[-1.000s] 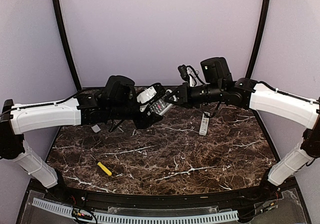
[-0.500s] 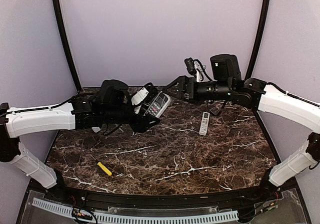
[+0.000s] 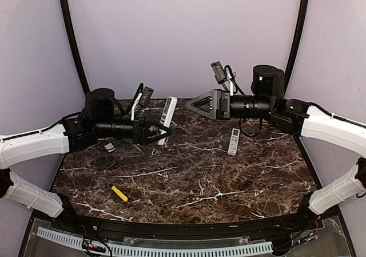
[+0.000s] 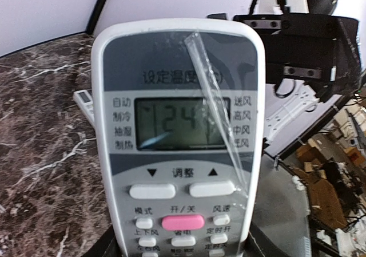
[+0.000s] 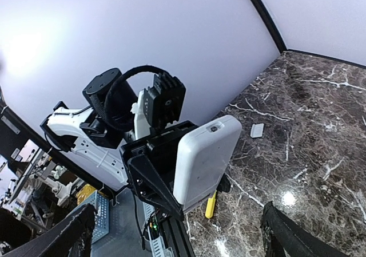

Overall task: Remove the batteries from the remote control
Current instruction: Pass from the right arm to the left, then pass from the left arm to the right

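Observation:
The lower end of the remote control has to stay free to unload batteries. My right gripper should next hold the remote control's display end from its back.
My left gripper is shut on the lower end of a white remote control and holds it upright above the back of the table. In the left wrist view the remote control shows its display and a pink button, with a strip of clear film across its face. My right gripper hangs open a short way to the remote's right, touching nothing. The right wrist view shows the remote's plain white back between my wide-apart fingers. The batteries are out of view.
A second white remote lies on the marble table at right of centre. A yellow-handled screwdriver lies at front left. A small flat white cover lies at the left, under my left arm.
My right gripper has opened, let go of the remote and drawn back to the right. My left arm has pulled the remote leftward and turned it edge-on to the top camera.

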Available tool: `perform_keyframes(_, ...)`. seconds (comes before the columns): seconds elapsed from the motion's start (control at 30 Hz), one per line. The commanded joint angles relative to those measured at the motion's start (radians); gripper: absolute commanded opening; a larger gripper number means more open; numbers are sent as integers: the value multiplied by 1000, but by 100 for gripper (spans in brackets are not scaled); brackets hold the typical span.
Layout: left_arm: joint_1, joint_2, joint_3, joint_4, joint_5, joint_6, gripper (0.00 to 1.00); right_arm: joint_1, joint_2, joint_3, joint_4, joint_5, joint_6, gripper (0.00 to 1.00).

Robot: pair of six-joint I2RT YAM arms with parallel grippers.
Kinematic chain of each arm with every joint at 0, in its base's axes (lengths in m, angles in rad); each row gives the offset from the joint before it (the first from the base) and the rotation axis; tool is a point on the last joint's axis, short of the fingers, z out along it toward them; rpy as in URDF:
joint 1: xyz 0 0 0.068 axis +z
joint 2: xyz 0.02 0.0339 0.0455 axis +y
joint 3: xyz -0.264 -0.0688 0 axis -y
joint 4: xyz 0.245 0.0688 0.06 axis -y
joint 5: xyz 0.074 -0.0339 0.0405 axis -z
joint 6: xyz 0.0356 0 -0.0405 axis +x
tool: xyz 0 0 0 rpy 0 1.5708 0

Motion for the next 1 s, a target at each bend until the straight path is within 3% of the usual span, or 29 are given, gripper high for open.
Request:
perform_keyframes(0.0,4,-34,-10,202,264,-162,22,24,41,49,64,-50,-21,99)
perform_keyframes(0.3,3,-23,-13,241,353,-192,22,75,123,111,74,-53,-17,98)
perform_keyframes(0.47,3,-13,-13,243,369,-189,21,83,145,111,129,-75,0,90)
perform_keyframes(0.77,3,-2,-14,247,373,-196,21,90,183,130,203,-121,18,69)
perform_keyframes(0.97,4,6,-18,244,352,-194,24,92,181,128,208,-117,14,42)
